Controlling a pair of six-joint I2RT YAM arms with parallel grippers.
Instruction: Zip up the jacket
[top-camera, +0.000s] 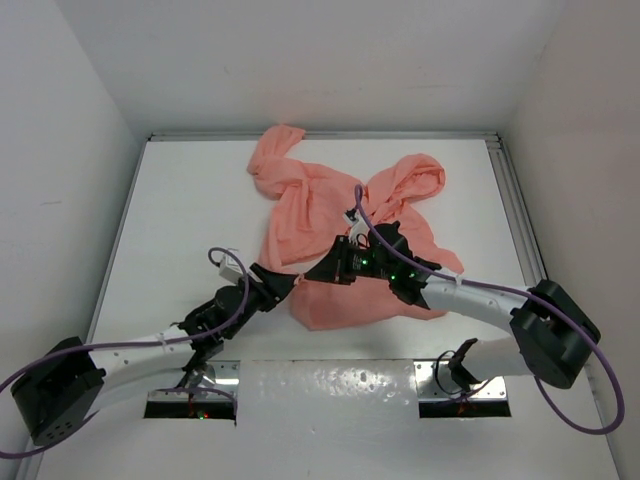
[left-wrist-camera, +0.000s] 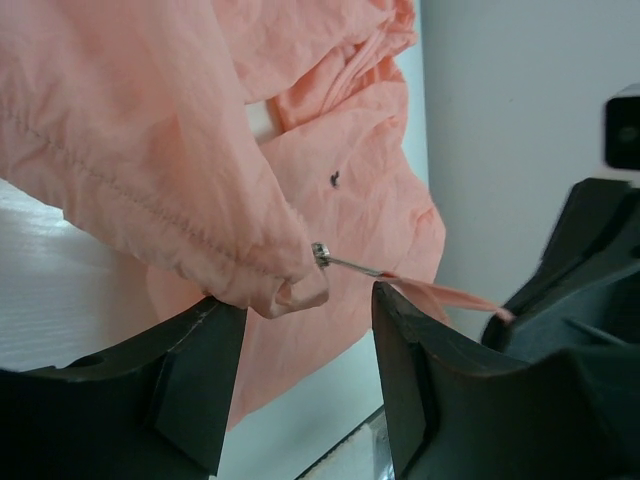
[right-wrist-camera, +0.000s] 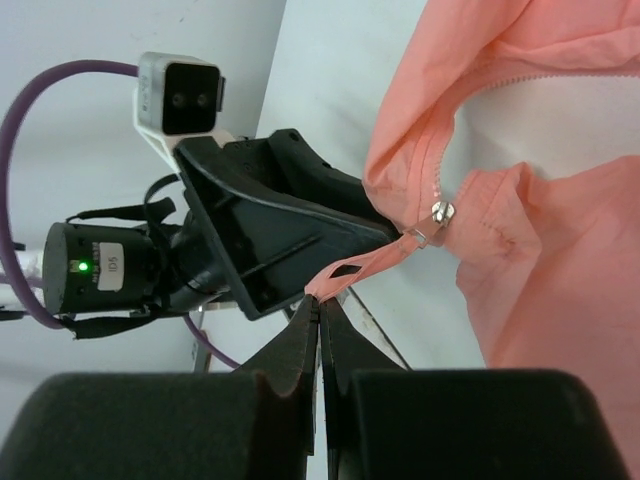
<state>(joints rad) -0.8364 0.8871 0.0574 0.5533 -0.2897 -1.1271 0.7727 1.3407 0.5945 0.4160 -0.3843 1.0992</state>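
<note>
My left gripper grabs the jacket's hem corner beside the slider next, to anchor the jacket so the pull strap (right-wrist-camera: 365, 268) zips it.
The salmon-pink jacket (top-camera: 345, 225) lies crumpled in the middle of the white table, hood toward the far right. My right gripper (right-wrist-camera: 320, 300) is shut on the pink fabric pull strap (right-wrist-camera: 365, 268), which runs taut to the metal zipper slider (right-wrist-camera: 440, 213) at the jacket's bottom corner. My left gripper (left-wrist-camera: 305, 300) is open, its jaws wide apart on either side of the jacket's hem corner (left-wrist-camera: 285, 292), just below the slider (left-wrist-camera: 320, 252). In the top view both grippers, left (top-camera: 290, 285) and right (top-camera: 330, 268), meet at the jacket's near-left edge.
White walls enclose the table on the left, back and right. A metal rail (top-camera: 515, 215) runs along the right edge. A shiny plate (top-camera: 330, 385) with the arm bases lies at the near edge. Purple cables loop off both arms.
</note>
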